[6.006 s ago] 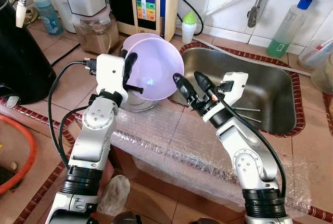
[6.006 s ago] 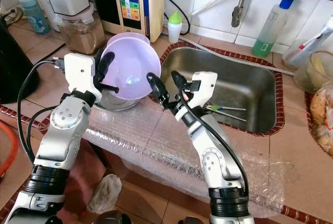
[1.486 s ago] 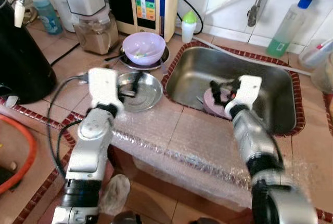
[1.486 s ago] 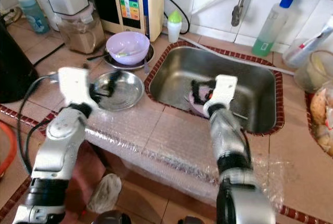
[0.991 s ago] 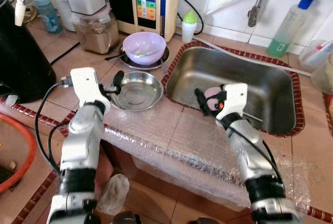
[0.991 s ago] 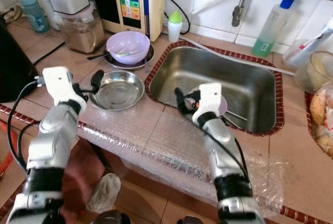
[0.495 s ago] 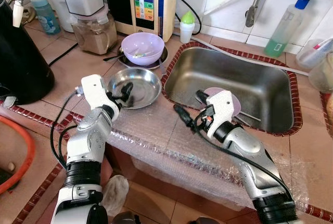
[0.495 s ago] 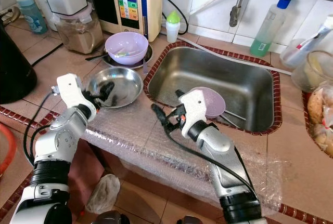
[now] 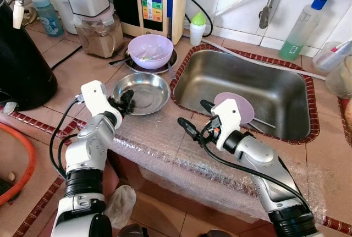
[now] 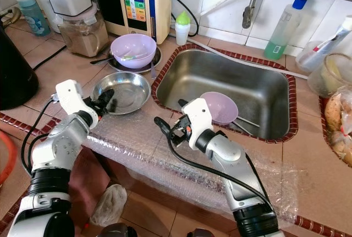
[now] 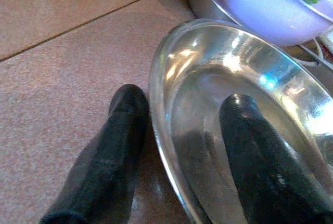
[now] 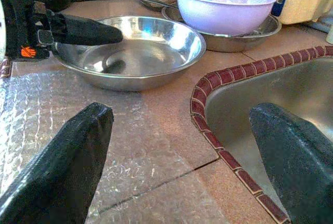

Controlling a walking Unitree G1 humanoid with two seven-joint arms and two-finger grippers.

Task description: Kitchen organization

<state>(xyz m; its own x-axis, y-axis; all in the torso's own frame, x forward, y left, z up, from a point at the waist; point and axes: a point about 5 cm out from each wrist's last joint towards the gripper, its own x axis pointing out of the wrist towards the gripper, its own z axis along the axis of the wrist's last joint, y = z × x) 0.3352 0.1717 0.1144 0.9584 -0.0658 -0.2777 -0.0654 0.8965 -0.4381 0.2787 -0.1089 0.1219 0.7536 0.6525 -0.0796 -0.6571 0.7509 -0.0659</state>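
Next, my left gripper picks up the steel bowl by its thin rim (image 11: pixel 164 146), since the bowl spreads far wider than the open fingers.
A steel bowl (image 9: pixel 142 93) stands on the tiled counter left of the sink (image 9: pixel 264 83). My left gripper (image 9: pixel 125 99) is open astride its near rim, one finger (image 11: pixel 112 151) outside on the tile and the other inside the bowl (image 11: pixel 244 109). Behind it a purple bowl (image 9: pixel 149 50) with a utensil in it rests on a steel dish. A purple dish (image 9: pixel 236 108) lies in the sink. Over the counter by the sink's left rim, my right gripper (image 9: pixel 192 113) hangs open with nothing between its fingers.
Bubble wrap (image 9: pixel 181 154) covers the counter's front edge. A black kettle (image 9: pixel 22 55), a blender jar (image 9: pixel 99 28) and a water dispenser (image 9: pixel 159 0) line the back left. A green soap bottle (image 9: pixel 300 31) stands behind the sink. Thin utensils (image 9: pixel 265 122) lie in the sink.
My right gripper has come out of the sink to the counter, leaving the purple dish lying in the sink. The left gripper has settled astride the steel bowl's rim.
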